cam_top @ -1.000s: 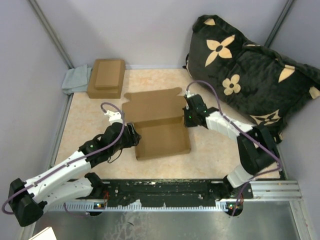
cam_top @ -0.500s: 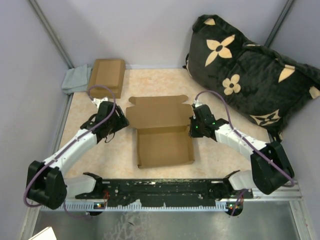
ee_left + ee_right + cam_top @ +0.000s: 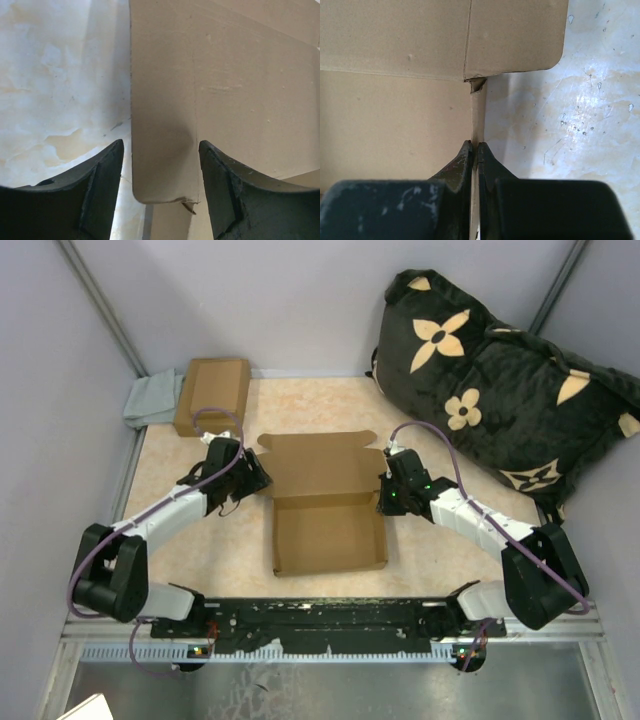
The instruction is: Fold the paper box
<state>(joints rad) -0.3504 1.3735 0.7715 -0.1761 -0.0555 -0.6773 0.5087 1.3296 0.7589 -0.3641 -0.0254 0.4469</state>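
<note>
My left gripper needs to pinch the rounded side flap around the middle of its length next. This will hold that flap and leave the opposite flap free.
The paper box (image 3: 328,532) is a shallow brown cardboard tray in the middle of the table, its lid flap (image 3: 318,462) open at the back. My right gripper (image 3: 382,497) is shut on the box's right wall near the rear corner; in the right wrist view the fingertips (image 3: 475,150) pinch the wall's thin edge (image 3: 478,115). My left gripper (image 3: 260,476) is open at the box's rear left corner. In the left wrist view its gripper (image 3: 160,172) straddles the rounded side flap (image 3: 165,125) without touching it.
A smaller stacked pair of brown boxes (image 3: 212,395) and a grey cloth (image 3: 150,400) lie at the back left. A black pillow with tan flowers (image 3: 500,380) leans at the back right. Grey walls close in both sides.
My left arm has swung from the box's left wall up to its rear left corner. The box has shifted slightly right and nearer. My right gripper stays shut on the right wall.
</note>
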